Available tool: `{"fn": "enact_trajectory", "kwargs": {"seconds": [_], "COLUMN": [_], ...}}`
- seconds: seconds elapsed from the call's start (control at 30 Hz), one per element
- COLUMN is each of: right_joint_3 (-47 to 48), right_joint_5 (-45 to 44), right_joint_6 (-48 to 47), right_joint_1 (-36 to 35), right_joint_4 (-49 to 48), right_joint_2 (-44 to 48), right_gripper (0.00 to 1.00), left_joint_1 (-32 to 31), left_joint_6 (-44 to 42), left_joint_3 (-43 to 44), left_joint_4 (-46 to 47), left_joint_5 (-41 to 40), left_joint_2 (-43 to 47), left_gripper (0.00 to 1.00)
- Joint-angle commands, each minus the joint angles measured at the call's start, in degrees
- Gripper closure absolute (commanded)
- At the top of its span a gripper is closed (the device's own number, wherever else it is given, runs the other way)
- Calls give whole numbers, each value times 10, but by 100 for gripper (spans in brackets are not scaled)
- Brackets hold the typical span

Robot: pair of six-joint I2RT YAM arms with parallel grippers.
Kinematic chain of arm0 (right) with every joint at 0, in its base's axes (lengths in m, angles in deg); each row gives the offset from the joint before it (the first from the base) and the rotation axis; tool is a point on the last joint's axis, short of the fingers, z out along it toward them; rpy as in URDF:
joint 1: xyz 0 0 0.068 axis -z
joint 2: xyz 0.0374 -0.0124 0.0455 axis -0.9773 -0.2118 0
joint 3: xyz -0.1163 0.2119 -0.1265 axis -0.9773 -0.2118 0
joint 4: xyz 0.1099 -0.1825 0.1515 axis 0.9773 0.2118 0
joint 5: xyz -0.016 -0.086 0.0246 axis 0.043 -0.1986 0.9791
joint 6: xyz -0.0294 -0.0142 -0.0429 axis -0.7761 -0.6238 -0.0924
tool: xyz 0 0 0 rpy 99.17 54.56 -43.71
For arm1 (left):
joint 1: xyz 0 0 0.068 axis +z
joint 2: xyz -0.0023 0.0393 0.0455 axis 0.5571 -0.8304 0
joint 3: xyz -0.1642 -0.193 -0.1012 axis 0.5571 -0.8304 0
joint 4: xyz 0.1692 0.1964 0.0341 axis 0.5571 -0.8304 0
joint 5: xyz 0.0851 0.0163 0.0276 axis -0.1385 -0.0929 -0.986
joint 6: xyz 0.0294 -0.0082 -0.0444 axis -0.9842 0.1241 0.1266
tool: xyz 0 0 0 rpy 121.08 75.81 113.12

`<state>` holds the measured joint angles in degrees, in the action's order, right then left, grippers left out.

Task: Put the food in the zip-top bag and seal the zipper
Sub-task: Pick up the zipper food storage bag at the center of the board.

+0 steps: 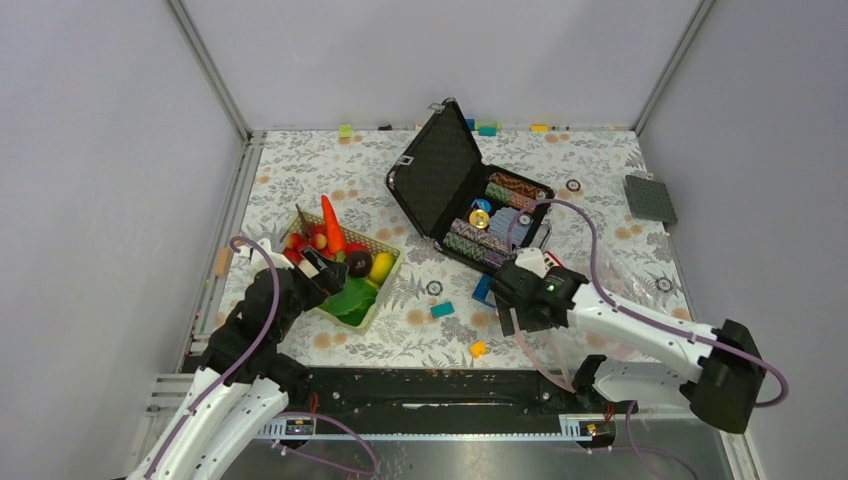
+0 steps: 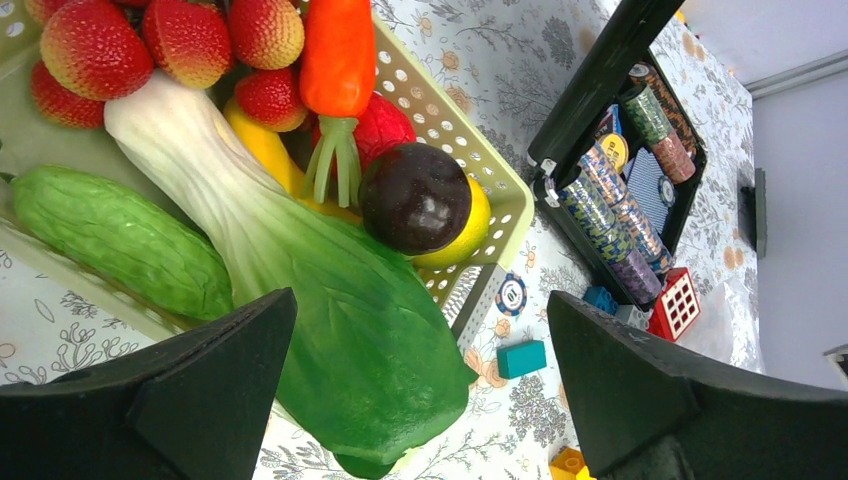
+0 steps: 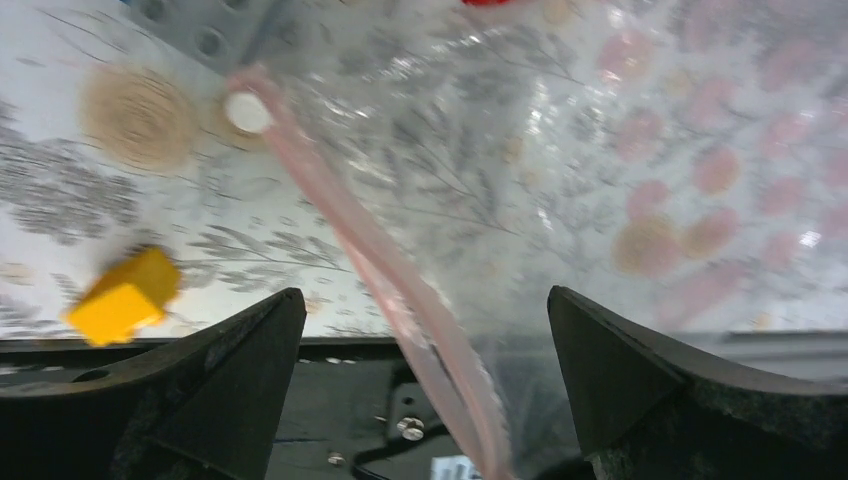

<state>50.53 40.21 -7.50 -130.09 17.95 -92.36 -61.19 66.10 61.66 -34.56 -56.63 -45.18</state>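
Note:
The robot's right gripper needs to hold the bag's opening open for the food, so next it needs to grab the zip-top bag's pale pink zipper edge (image 3: pixel 413 306) away from its white end.
The food lies in a light green basket (image 1: pixel 392 258): an orange carrot (image 2: pixel 338 50), red berries (image 2: pixel 170 40), a yellow banana (image 2: pixel 262 145), a dark round fruit (image 2: pixel 415 197) and a big green leaf (image 2: pixel 350 330). My left gripper (image 2: pixel 420 400) is open and empty, hovering over the leaf at the basket's near corner (image 1: pixel 325 268). The clear zip-top bag (image 3: pixel 560 170) lies at the table's near right. Its pale pink zipper (image 3: pixel 390 290) runs between the fingers of my open right gripper (image 3: pixel 425 400), untouched. In the top view the right gripper (image 1: pixel 508 318) is beside the strip (image 1: pixel 540 360).
An open black case (image 1: pixel 440 165) with poker chips (image 1: pixel 470 240) stands mid-table. A teal block (image 1: pixel 442 310) and a yellow block (image 1: pixel 478 348) lie between the arms. A grey plate (image 1: pixel 650 198) sits far right. A loose chip (image 2: pixel 511 294) lies by the basket.

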Motion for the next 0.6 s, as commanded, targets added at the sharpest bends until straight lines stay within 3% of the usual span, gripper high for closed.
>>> {"fn": "enact_trajectory", "kwargs": {"seconds": [0.0, 0.17, 0.43, 0.53, 0.57], "right_joint_3": [45, 49, 29, 18, 16], "right_joint_5": [-85, -67, -85, -92, -93], "right_joint_6": [21, -1, 15, 41, 48], "right_joint_1": [-37, -87, -90, -90, -90], "right_joint_4": [143, 148, 135, 140, 144], "right_joint_2": [-48, -111, -169, -209, -220], "right_gripper": [0, 1, 2, 8, 16], "left_joint_1": [-1, -1, -1, -1, -1], "left_joint_6": [-17, -22, -24, -24, -23], "left_joint_3": [-2, -1, 0, 4, 4], "left_joint_4": [44, 52, 52, 46, 45], "left_joint_5": [24, 36, 38, 33, 32], "left_joint_2": [-10, -18, -15, -11, -8], "left_gripper": [1, 1, 1, 1, 1]}}
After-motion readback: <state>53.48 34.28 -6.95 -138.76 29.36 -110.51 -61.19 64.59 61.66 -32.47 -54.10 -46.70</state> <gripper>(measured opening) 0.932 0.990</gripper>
